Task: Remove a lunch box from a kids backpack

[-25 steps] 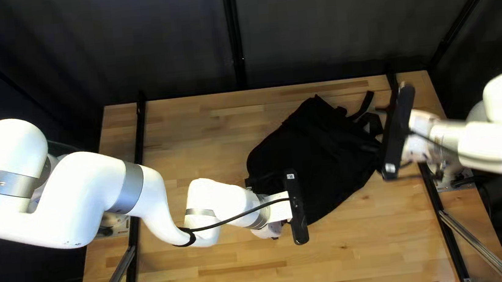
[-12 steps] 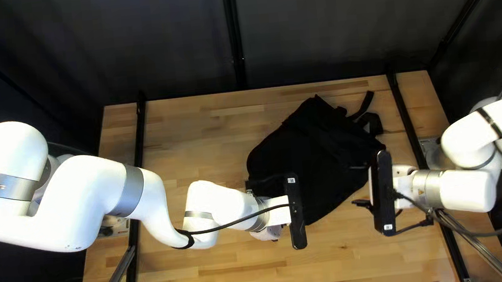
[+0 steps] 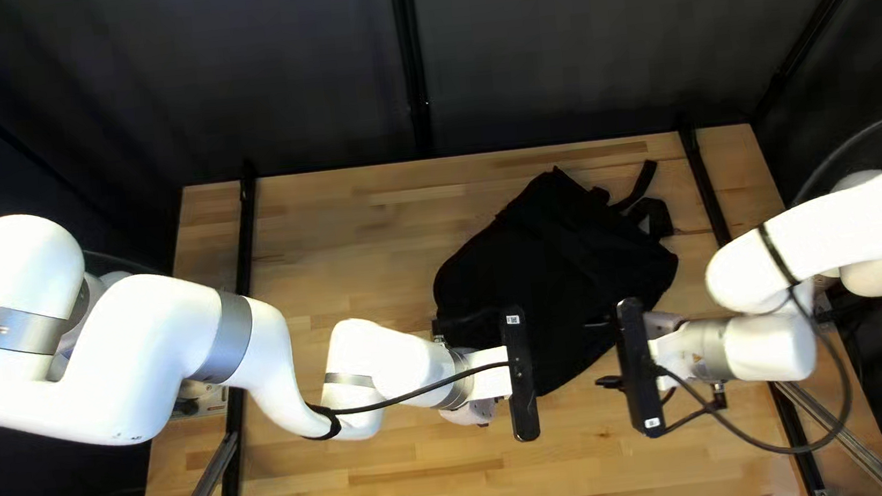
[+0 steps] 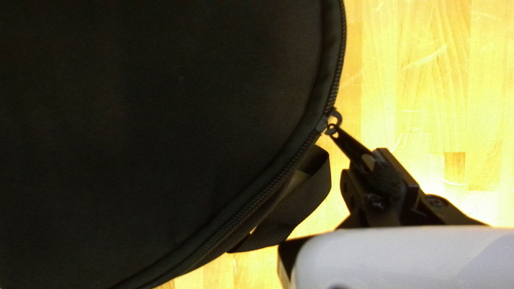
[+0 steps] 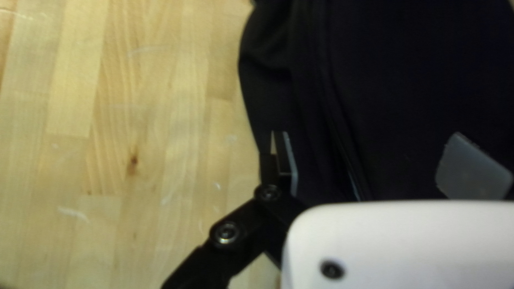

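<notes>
I should next grab the backpack [image 3: 562, 269] by its zippered opening edge [image 3: 589, 350] with my right gripper, so that the backpack stays steady while it is unzipped.
The black backpack [image 3: 562, 269] lies flat on the table; no lunch box shows. At its lower left side in the top left view is my left gripper [image 3: 520, 381]. The left wrist view has my left gripper [image 4: 375, 159] shut on a dark zipper pull [image 4: 348, 143] at the backpack's curved zipper [image 4: 336, 80]. My right gripper [image 3: 604, 353] is at the backpack's lower right edge. Seen from its own wrist, the right gripper [image 5: 377, 155] is open, one finger by the backpack's side [image 5: 267, 80], the other, a grey pad [image 5: 474, 168], over its dark fabric.
A webbing strap [image 4: 300, 206] loops out beside the zipper, near my left gripper. The backpack's shoulder straps [image 3: 643, 191] lie toward the table's far right. Black rails [image 3: 711, 200] run along both sides of the wooden table [image 3: 354, 235].
My right gripper has swung from the backpack's right side toward the table's near edge, then leftward, closer to my left gripper. The left arm and the backpack have hardly moved.
</notes>
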Available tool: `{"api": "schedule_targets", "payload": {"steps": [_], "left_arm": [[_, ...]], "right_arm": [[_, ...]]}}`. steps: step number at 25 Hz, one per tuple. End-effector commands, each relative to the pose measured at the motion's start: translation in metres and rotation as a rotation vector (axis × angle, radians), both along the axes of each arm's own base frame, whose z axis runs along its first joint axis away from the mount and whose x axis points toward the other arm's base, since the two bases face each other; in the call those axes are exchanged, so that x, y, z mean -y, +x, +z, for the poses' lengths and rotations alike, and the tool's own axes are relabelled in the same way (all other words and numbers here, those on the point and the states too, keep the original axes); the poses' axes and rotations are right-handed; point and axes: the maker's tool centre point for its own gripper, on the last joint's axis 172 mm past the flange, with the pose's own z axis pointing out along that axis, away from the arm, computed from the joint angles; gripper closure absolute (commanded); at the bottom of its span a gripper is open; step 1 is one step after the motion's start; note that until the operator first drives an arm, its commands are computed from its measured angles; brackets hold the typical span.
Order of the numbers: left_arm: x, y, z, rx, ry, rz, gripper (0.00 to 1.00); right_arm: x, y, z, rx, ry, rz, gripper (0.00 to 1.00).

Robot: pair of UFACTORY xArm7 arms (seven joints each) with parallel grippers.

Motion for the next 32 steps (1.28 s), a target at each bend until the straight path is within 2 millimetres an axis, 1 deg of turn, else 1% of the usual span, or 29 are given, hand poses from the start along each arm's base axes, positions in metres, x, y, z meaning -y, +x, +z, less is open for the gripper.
{"api": "schedule_targets", "payload": {"steps": [1, 2, 3, 4, 8, 10, 14, 16, 21, 25, 27, 32], "left_arm": [[0.0, 0.0, -0.001, 0.001, 0.0, 0.001, 1.0], [0.001, 0.0, -0.001, 0.0, 0.0, 0.001, 1.0], [0.001, -0.001, -0.001, 0.001, -0.001, 0.001, 1.0], [0.001, -0.001, -0.001, 0.001, -0.001, 0.002, 1.0], [0.001, -0.001, 0.0, 0.001, -0.002, 0.002, 1.0], [0.001, -0.001, 0.0, 0.002, -0.003, 0.002, 1.0], [0.001, -0.001, 0.002, -0.001, -0.006, 0.004, 1.0], [-0.001, -0.002, 0.003, -0.006, -0.008, 0.004, 1.0], [-0.012, -0.005, 0.007, -0.038, -0.022, -0.001, 1.0], [-0.027, -0.006, 0.01, -0.068, -0.033, -0.017, 1.0], [-0.036, -0.011, 0.012, -0.078, -0.034, -0.022, 1.0], [-0.049, -0.024, 0.014, -0.095, -0.037, -0.028, 1.0]], "right_arm": [[-0.001, 0.018, -0.008, -0.001, 0.001, 0.024, 0.31], [-0.001, 0.023, -0.011, 0.0, 0.0, 0.032, 0.42], [-0.001, 0.027, -0.013, -0.001, 0.0, 0.037, 0.77], [-0.001, 0.029, -0.014, -0.003, 0.0, 0.043, 0.89], [-0.002, 0.035, -0.018, -0.008, -0.004, 0.059, 0.96], [0.002, 0.038, -0.017, -0.008, -0.009, 0.065, 0.99], [0.006, 0.036, -0.014, -0.007, -0.022, 0.072, 1.0], [0.004, 0.033, -0.012, -0.009, -0.03, 0.08, 1.0], [-0.007, 0.026, -0.013, -0.022, -0.039, 0.101, 1.0], [-0.012, 0.021, -0.015, -0.035, -0.04, 0.113, 1.0], [-0.013, 0.02, -0.013, -0.039, -0.041, 0.118, 1.0], [-0.014, 0.02, -0.005, -0.047, -0.045, 0.128, 1.0]]}}
